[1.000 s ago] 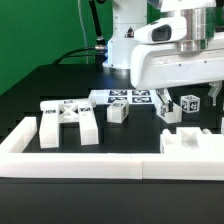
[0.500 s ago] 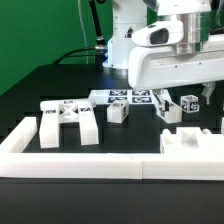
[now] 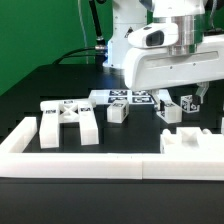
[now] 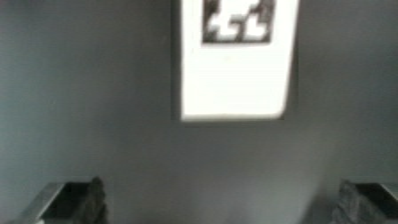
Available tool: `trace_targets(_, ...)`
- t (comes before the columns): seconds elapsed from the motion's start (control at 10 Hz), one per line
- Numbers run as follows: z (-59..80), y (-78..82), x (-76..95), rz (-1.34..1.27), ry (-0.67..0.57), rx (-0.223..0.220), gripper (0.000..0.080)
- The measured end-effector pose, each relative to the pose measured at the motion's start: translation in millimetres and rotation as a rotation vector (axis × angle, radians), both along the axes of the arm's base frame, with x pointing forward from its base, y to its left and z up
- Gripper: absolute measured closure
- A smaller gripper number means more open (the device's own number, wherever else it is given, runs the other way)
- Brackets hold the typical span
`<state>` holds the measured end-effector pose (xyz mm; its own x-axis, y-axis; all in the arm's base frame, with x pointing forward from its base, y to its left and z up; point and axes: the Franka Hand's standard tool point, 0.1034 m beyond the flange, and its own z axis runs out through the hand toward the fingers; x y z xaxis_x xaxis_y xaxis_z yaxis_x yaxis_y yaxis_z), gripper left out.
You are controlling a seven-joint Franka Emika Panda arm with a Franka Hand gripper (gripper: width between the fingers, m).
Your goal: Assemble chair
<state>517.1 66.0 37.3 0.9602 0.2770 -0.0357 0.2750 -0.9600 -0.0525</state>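
Observation:
The near end of the white part stops short of my gripper's dark fingers, so it isn't time to close yet. My gripper needs to lower about 3 cm and move about 3 cm across toward the white part first, then close on it.
The chair's loose white parts lie on the black table. A cross-braced frame [image 3: 68, 120] is at the exterior view's left, with a small block [image 3: 118, 113] beside it. Another block [image 3: 170, 112] and a tagged block [image 3: 189, 103] sit under the arm's white hand [image 3: 170, 65]. A blocky panel part [image 3: 190, 143] lies at the front right. In the wrist view my gripper [image 4: 222, 200] is open and empty, its dark fingertips [image 4: 71, 200] far apart. It hovers above a long white tagged part [image 4: 235, 60], which lies ahead of the jaws, not between them.
The marker board [image 3: 125, 98] lies flat behind the small block. A long white border wall [image 3: 90, 165] runs along the front of the table and bends back at the left. The robot's base stands behind the parts.
The arm's hand has shifted a little toward the exterior view's left, over the right-hand blocks. The parts on the table have not moved.

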Motion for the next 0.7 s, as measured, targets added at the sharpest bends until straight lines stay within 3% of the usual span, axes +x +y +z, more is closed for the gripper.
trace_targets(0.1,-0.7,0.5,4.7,-0.022,0.043,-0.007,0.0151)
trace_targets(0.3,-3.7,-6.6,-6.4,-0.05,0.204,-0.066,0.0151)
trace_targets(0.5,-6.3,-7.0,-17.7,-0.056,0.376,-0.092,0.0151)
trace_targets(0.6,-7.5,-5.2,-11.3,-0.053,0.407,-0.096,0.0151)
trace_targets(0.7,-7.4,-5.3,-18.2,-0.049,0.492,-0.108,0.0151)
